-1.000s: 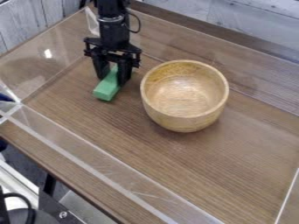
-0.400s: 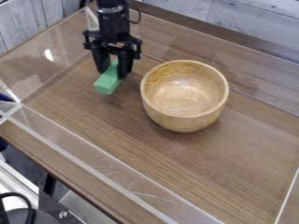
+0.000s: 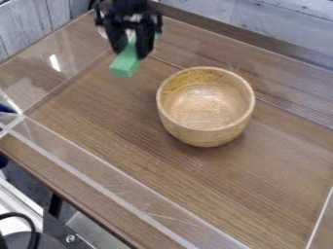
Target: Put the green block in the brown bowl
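Observation:
The green block hangs high and well short of the brown bowl's rim point(image 3: 164, 91), so it is too early to release. My gripper moves the block toward the bowl next.
The green block point(image 3: 125, 62) hangs in the air above the table's back left, pinched at its upper end between the black fingers of my gripper point(image 3: 130, 44). Its lower end sticks out below the fingertips. The brown bowl point(image 3: 205, 105) stands upright and empty on the wooden table, to the right of the block and nearer the front. Gripper and block are well left of the bowl's rim and higher than it.
A clear acrylic wall point(image 3: 53, 151) runs around the wooden tabletop point(image 3: 169, 185), with its front left corner near the frame's left edge. Grey planks point(image 3: 33, 24) lie beyond the back left wall.
The gripper has risen from the table with the green block in it. The block was resting on the wood a second ago and now hangs clear. The bowl has not moved.

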{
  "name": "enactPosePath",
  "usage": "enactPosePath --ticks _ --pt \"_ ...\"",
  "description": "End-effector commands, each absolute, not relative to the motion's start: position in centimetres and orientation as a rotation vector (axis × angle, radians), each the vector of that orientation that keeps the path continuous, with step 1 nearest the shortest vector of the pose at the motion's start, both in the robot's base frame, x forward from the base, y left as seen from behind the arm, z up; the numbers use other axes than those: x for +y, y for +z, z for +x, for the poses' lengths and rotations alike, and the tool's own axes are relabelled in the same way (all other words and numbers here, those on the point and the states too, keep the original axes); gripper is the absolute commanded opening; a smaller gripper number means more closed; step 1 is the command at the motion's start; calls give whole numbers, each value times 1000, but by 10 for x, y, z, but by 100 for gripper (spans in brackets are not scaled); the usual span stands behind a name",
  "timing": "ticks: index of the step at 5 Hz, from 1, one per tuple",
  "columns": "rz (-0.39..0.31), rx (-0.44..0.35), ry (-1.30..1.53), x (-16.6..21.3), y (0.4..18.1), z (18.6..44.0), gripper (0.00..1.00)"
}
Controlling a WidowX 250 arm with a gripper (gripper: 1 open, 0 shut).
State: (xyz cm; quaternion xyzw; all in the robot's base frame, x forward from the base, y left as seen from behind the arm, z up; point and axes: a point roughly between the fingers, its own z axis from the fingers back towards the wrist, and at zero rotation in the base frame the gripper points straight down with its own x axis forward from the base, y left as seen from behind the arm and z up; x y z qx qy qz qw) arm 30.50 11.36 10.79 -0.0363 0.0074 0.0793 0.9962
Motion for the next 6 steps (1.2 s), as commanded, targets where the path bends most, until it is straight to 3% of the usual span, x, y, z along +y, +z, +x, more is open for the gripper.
enactPosePath --ticks 1,3,6 --pt "-71 -82 97 94 148 315 0" --pt "-100 -72 -26 36 149 318 0" --pt "-106 -9 -126 -7 107 321 0"
